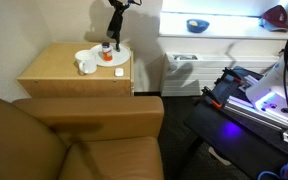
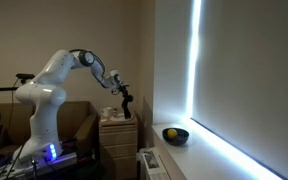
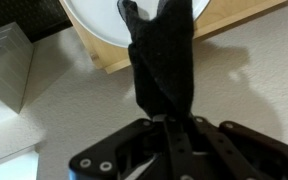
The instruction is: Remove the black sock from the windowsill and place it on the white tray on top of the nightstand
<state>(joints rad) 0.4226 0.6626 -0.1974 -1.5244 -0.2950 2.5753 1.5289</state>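
My gripper is holding the black sock and should lower it about 16 cm and move about 6 cm to the left first, then let go of it on the white tray (image 1: 105, 56) (image 3: 99, 15). My fingers and most of the sock are still high above the tray.
My gripper (image 1: 116, 12) is shut on the black sock (image 1: 111, 38), which hangs straight down from the jaws. In both exterior views the sock's lower end dangles over the round white tray (image 1: 105, 56) on the wooden nightstand (image 1: 54, 72); I cannot tell whether it touches the tray. In an exterior view the gripper (image 2: 121, 88) holds the sock (image 2: 127, 106) above the nightstand (image 2: 117, 135), away from the windowsill (image 2: 199, 160). In the wrist view the sock (image 3: 159, 55) runs from my closed fingers (image 3: 170, 125) up towards the tray's rim (image 3: 89, 22).
A white cup (image 1: 87, 66) sits on the nightstand by the tray and a small orange item on the tray. A dark bowl (image 1: 197, 24) stands on the windowsill (image 1: 234, 28). A brown sofa (image 1: 74, 135) fills the front. A white radiator unit (image 1: 184, 75) stands under the sill.
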